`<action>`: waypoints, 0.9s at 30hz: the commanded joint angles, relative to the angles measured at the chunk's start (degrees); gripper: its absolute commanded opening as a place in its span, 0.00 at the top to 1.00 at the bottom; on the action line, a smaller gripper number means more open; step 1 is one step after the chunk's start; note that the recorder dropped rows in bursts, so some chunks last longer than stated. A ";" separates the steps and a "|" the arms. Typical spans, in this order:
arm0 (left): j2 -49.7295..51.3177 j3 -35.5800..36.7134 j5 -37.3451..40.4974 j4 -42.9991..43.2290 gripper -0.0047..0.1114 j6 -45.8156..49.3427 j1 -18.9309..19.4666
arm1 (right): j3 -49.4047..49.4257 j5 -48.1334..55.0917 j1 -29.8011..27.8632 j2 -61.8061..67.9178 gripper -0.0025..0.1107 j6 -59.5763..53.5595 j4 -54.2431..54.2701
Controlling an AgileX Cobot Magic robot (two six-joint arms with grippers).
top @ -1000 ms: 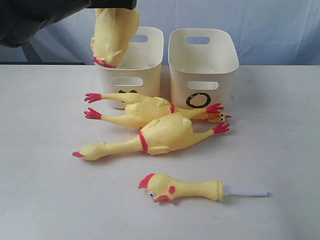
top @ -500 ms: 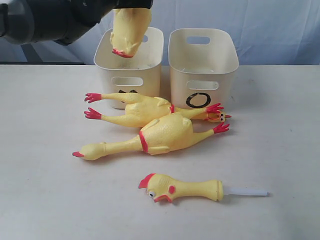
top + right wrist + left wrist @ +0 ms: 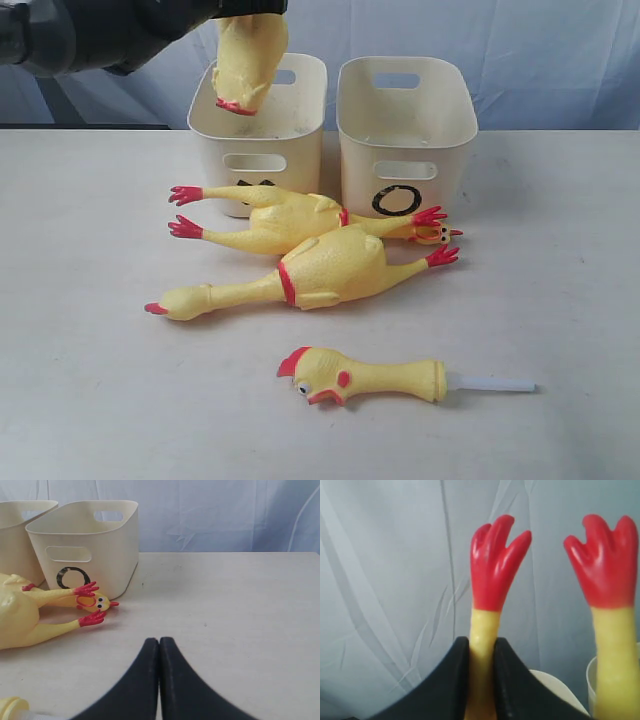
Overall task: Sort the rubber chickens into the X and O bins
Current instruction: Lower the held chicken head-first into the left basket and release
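Observation:
The yellow chicken's lower end [image 3: 240, 95] hangs high in the X bin's opening [image 3: 285, 118], above the bin's bottom, so the chicken goes farther down in before my left gripper releases it.
My left gripper [image 3: 481, 652] is shut on one leg of a yellow rubber chicken [image 3: 248, 62], which hangs body-down over the X bin [image 3: 262, 150]; its two red feet [image 3: 496, 562] point away in the left wrist view. The bin's black X is mostly hidden behind chickens. The O bin [image 3: 405, 140] stands to its right. Two whole chickens lie in front of the bins: one [image 3: 290, 220] nearer them, one [image 3: 320, 270] lower. The short head-and-neck piece [image 3: 365, 377] with its white tube lies at the front. My right gripper [image 3: 159, 641] is shut with nothing in it, low over the table.
A pale wrinkled cloth [image 3: 540, 60] hangs behind the cream table [image 3: 560, 300]. The left arm's dark body [image 3: 90, 35] fills the exterior view's upper left corner. In the right wrist view, bare tabletop [image 3: 240, 605] stretches to the right of the O bin.
The held chicken swung from the X bin's left rim to above its opening, then shifted slightly left. Everything on the table stayed put.

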 commanded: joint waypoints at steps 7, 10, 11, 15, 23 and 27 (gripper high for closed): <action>3.97 -1.94 1.70 0.33 0.96 -0.04 1.32 | 0.14 -0.35 0.19 -0.34 0.98 -0.06 -0.02; 4.66 -1.94 4.11 0.22 0.96 -0.04 2.51 | 0.14 -0.35 0.19 -0.34 0.98 -0.06 -0.02; 4.97 -1.94 4.91 0.22 0.96 -0.04 2.96 | 0.14 -0.35 0.19 -0.34 0.98 -0.06 -0.02; 5.74 -1.94 6.68 0.22 0.96 -0.04 3.97 | 0.14 -0.35 0.19 -0.34 0.98 -0.06 0.14; 7.58 -1.94 12.79 4.55 0.89 -0.04 4.48 | 0.14 -0.35 0.19 -0.34 0.98 -0.06 0.01; 8.36 -1.94 13.03 4.55 0.77 -0.04 4.48 | 0.14 -0.35 0.19 -0.34 0.98 -0.06 0.01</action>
